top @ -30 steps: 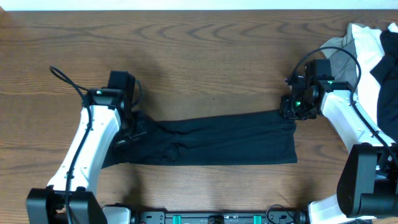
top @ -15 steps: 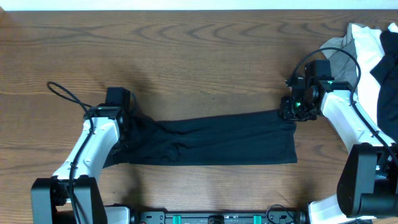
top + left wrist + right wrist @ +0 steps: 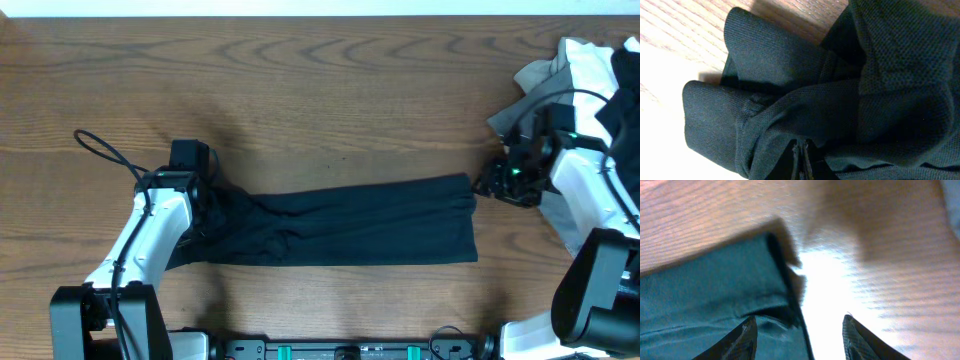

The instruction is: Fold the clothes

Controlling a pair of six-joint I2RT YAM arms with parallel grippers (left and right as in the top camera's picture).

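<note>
The robot's right gripper will next grab the black garment by the edge of its flat end (image 3: 474, 220). It will then fold the flat end inward over the folded band (image 3: 362, 225).
A plain black garment (image 3: 350, 225) lies folded into a long band across the table's front middle. My left gripper (image 3: 205, 205) sits at its bunched left end. In the left wrist view its fingers (image 3: 801, 162) are pressed together with the black fabric (image 3: 840, 90) bunched round them. My right gripper (image 3: 492, 185) is just off the garment's right edge, open and empty. In the right wrist view its fingertips (image 3: 797, 332) straddle the garment's right edge (image 3: 715, 295), left one over fabric, right one over bare wood.
A pile of grey, white and black clothes (image 3: 590, 70) lies at the table's far right, behind my right arm. A black cable (image 3: 105, 150) loops out left of my left arm. The brown wooden table (image 3: 320, 90) stretches behind the garment.
My right gripper has let go of the garment's right top corner and moved right, off the fabric. My left gripper shifted slightly left earlier and now holds still.
</note>
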